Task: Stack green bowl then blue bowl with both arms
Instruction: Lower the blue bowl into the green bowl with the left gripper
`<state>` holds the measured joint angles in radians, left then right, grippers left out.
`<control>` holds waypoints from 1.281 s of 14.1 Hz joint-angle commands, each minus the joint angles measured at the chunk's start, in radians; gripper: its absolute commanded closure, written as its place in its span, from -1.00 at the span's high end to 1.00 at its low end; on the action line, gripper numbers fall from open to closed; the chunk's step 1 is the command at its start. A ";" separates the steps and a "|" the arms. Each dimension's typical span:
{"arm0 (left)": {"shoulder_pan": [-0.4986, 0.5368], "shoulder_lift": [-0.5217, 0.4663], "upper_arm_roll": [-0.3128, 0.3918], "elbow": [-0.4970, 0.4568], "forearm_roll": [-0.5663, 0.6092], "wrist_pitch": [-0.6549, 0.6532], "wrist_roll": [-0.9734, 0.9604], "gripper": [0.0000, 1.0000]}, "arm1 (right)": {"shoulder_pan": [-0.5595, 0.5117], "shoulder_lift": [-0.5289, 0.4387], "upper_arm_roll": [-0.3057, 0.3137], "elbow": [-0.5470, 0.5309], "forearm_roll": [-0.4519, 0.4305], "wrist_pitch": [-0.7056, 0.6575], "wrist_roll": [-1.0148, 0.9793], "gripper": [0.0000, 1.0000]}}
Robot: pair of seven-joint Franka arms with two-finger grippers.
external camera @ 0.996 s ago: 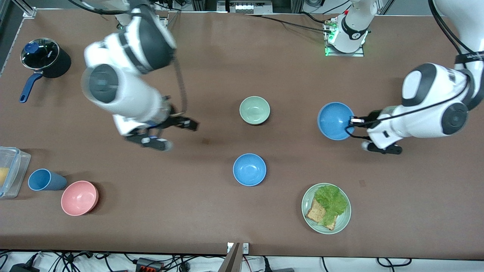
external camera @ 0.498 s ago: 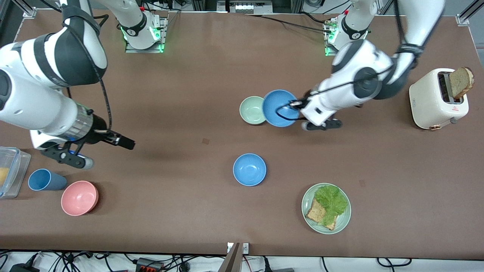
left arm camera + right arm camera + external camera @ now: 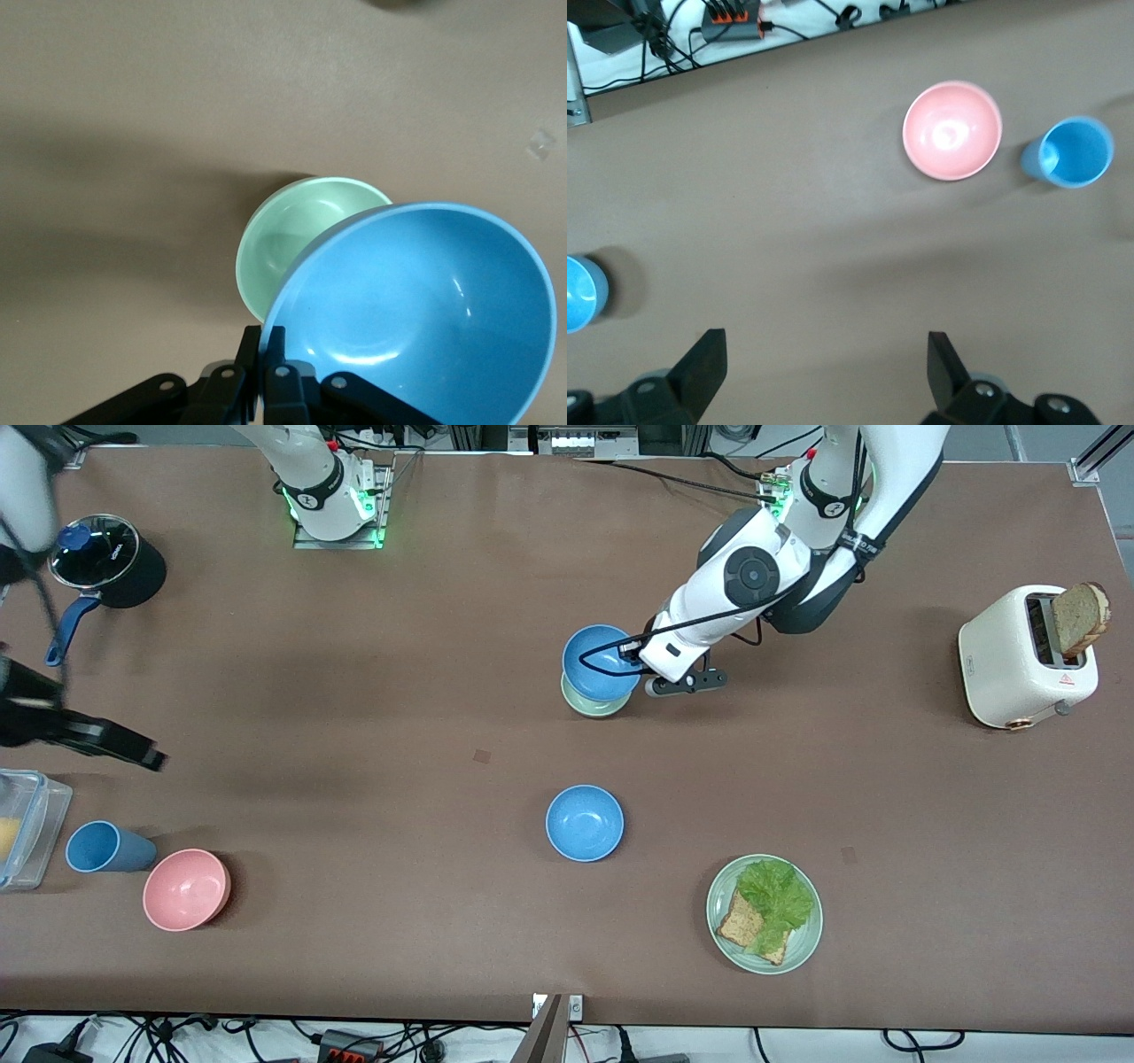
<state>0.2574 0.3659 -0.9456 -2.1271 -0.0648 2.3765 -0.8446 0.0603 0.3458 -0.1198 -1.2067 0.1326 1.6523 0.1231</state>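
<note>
My left gripper needs to lower the blue bowl about 6 cm into the green bowl before it opens, because the green inside shows beyond the blue bowl's raised rim (image 3: pixel 565 661) (image 3: pixel 443 206).
The pale green bowl (image 3: pixel 595 703) sits on the table near the middle. My left gripper (image 3: pixel 631 650) is shut on the rim of a blue bowl (image 3: pixel 602 661) and holds it over the green bowl, covering most of it. In the left wrist view the blue bowl (image 3: pixel 416 310) is tilted, the green bowl (image 3: pixel 292 239) shows under its edge, and the left gripper (image 3: pixel 266 341) pinches the rim. A second blue bowl (image 3: pixel 585 823) rests nearer the front camera. My right gripper (image 3: pixel 133 748) hangs open over the table at the right arm's end and holds nothing (image 3: pixel 824 359).
A pink bowl (image 3: pixel 186 888), a blue cup (image 3: pixel 104 847) and a clear container (image 3: pixel 22 828) stand at the right arm's end, with a black pot (image 3: pixel 106 558) farther back. A green plate (image 3: pixel 802 948) carries lettuce and bread. A toaster (image 3: pixel 1010 660) stands at the left arm's end.
The left arm has carried the blue bowl from its end of the table to over the green bowl. The right arm has drawn back toward its own end.
</note>
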 commanded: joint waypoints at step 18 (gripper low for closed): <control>-0.078 0.146 0.065 -0.001 0.261 0.075 -0.192 -0.98 | -0.073 -0.352 0.035 -0.511 -0.127 0.133 -0.180 1.00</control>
<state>0.1919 0.5008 -0.8892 -2.1357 0.1604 2.4372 -1.0125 -0.0002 0.0284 -0.1001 -1.6792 0.0204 1.7628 -0.0670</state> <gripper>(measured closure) 0.952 0.000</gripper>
